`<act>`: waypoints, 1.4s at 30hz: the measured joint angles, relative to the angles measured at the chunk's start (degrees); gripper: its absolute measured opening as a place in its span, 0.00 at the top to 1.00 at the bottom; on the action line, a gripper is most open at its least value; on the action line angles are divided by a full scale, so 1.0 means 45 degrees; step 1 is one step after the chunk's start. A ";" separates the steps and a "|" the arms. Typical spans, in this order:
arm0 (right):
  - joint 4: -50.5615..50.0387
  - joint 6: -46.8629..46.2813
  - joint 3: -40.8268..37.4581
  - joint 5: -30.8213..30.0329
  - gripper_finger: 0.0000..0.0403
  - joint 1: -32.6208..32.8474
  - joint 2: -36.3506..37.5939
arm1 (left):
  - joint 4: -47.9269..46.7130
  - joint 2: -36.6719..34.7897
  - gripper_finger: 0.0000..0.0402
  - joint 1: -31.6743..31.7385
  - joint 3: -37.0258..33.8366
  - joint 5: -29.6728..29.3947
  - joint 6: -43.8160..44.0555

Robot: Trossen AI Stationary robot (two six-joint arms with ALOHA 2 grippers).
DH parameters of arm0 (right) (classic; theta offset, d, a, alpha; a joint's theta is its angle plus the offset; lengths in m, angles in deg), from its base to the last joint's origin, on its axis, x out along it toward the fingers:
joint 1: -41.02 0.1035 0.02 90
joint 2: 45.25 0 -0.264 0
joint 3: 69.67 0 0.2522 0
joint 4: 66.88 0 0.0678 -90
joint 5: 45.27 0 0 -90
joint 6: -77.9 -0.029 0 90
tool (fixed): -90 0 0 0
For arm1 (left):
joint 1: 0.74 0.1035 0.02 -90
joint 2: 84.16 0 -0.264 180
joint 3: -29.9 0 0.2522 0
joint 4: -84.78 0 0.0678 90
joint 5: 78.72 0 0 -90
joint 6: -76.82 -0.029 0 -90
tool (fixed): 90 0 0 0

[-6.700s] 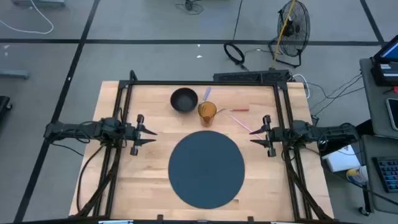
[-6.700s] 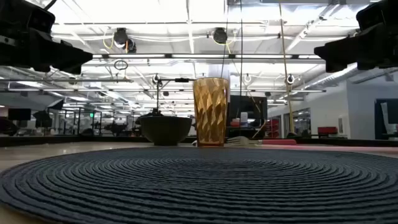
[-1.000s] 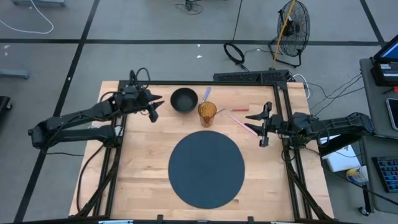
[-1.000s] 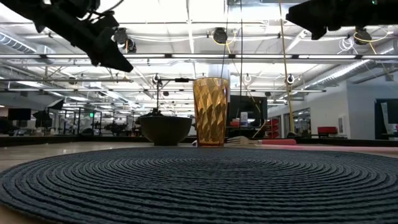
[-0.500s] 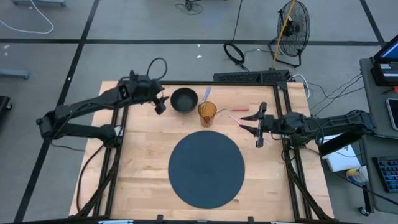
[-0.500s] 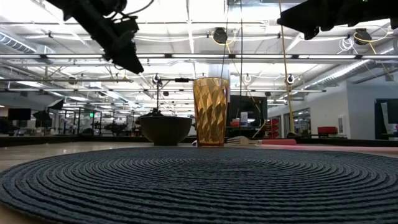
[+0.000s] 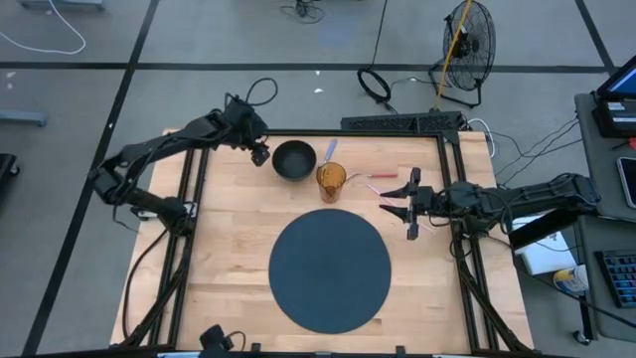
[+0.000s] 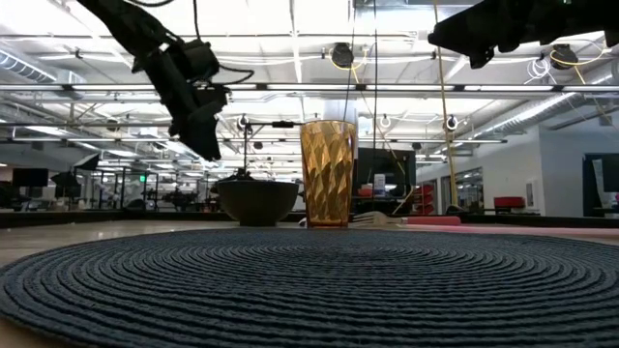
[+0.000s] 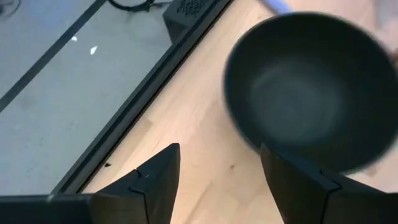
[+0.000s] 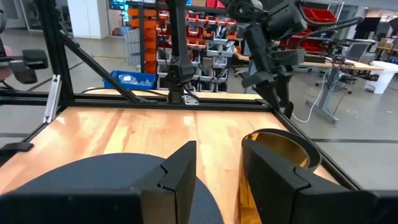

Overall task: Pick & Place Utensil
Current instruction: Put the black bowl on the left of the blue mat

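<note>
The left gripper grabs the black bowl by its rim (image 7: 275, 164) next, to place it on the left of the round dark placemat (image 7: 330, 270).
A black bowl (image 7: 293, 159) stands on the wooden table near its far edge. To its right is an amber cup (image 7: 331, 180) with a blue-handled utensil lying on the table beyond it. A pink utensil (image 7: 382, 193) lies flat on the wood right of the cup. My left gripper (image 7: 260, 155) hangs open just left of the bowl, tipped downward. In the left wrist view the bowl (image 9: 305, 93) lies past the open fingers (image 9: 217, 177). My right gripper (image 7: 409, 205) is open and level, above the pink utensil and facing the cup (image 10: 278, 165).
A round dark placemat (image 7: 330, 270) covers the table's middle and near part. A small red item (image 7: 384, 174) lies beyond the pink utensil. A black frame (image 7: 328, 132) runs along the far and side edges. Bare wood lies left of the placemat.
My left gripper has swung toward the table's far edge and to the right, up to the black bowl, sinking and tipping downward. My right gripper has crept a little toward the table's left, toward the cup. Bowl, cup and utensils have kept their places.
</note>
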 joint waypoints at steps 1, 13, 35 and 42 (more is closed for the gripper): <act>-0.0005 0.0035 0.0000 -0.0003 0.68 -0.0005 -0.0019 | 0.0116 0.0082 0.44 0.0109 0.0000 0.0083 0.0000; -0.0098 0.0307 0.0000 -0.0005 0.68 -0.0012 -0.0040 | 0.1404 0.1650 0.37 0.1145 0.0015 0.2918 0.1156; -0.0580 0.0034 0.0000 -0.0003 0.68 -0.0012 -0.0045 | 0.2598 0.3758 0.52 0.0493 0.0000 0.3592 0.1325; -0.0583 0.0034 0.0000 -0.0005 0.68 -0.0012 -0.0045 | 0.2589 0.3758 0.68 0.0505 -0.0001 0.3554 0.1493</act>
